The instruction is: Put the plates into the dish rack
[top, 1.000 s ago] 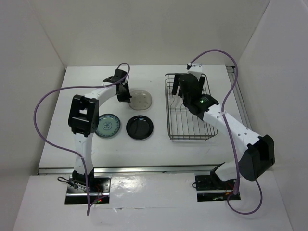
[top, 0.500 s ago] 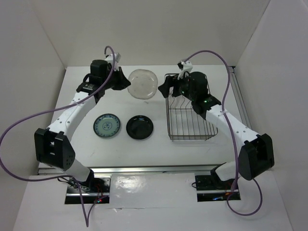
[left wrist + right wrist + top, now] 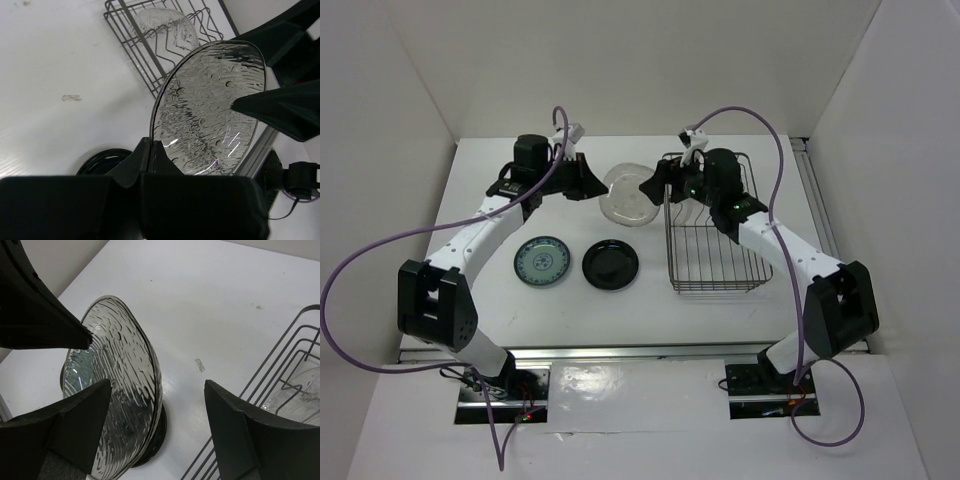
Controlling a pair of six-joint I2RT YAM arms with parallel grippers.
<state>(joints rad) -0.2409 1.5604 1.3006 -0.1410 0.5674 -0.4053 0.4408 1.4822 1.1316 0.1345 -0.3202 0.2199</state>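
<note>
One finger of my right gripper reaches past the rippled plate's rim and over the plate's side. My right gripper should close on the plate now.
My left gripper [image 3: 590, 180] [image 3: 150, 146] is shut on the rim of a translucent rippled plate [image 3: 626, 195] [image 3: 210, 105] [image 3: 120, 375], beige-grey from above, and holds it roughly flat in the air left of the dish rack [image 3: 720, 282] [image 3: 150, 70] [image 3: 280, 365]. My right gripper [image 3: 653, 186] [image 3: 160, 415] is open, with its jaws on either side of that plate's far rim. A clear glassy plate [image 3: 160, 25] [image 3: 295, 390] stands in the rack. The teal plate [image 3: 542, 262] and the black plate [image 3: 611, 265] [image 3: 100, 160] lie flat on the table.
White walls close in the table at the back and on both sides. Purple cables loop above both arms. A metal rail [image 3: 620, 352] runs along the near table edge.
The left gripper lifted the translucent plate off the table, then carried it right toward the rack. The right gripper swung left from over the rack to the plate's rim.
</note>
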